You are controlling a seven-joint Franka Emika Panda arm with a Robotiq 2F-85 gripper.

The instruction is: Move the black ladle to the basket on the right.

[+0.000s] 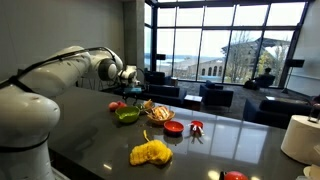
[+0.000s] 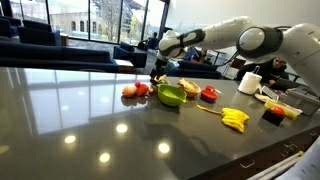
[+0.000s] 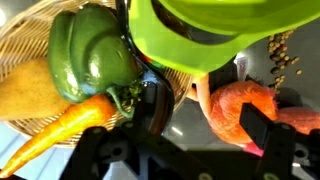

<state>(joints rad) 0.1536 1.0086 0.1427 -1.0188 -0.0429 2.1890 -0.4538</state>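
Note:
My gripper should close, because the ladle's end is toward the left in the wrist view, between my open fingers. Closing now would hold the black ladle's glossy end (image 3: 154, 101).
In the wrist view the tan woven basket (image 3: 35, 25) lies at upper left and holds a green pepper (image 3: 88, 52), a carrot (image 3: 60, 128) and a yellow piece. A glossy black shape (image 3: 150, 90) between the basket rim and the green bowl (image 3: 215, 25) looks like the black ladle; it merges with my left finger. My gripper (image 3: 205, 122) is open, low over the table, with an orange-red toy (image 3: 240, 105) by its right finger. In both exterior views the gripper (image 1: 130, 78) (image 2: 160, 72) hovers by the green bowl (image 1: 127, 115) (image 2: 171, 96) and basket (image 1: 158, 112) (image 2: 188, 88).
A small red bowl (image 1: 172, 127) (image 2: 210, 93), a crumpled yellow cloth and a white roll (image 1: 300, 137) are on the dark glossy table. Sofas and windows lie beyond.

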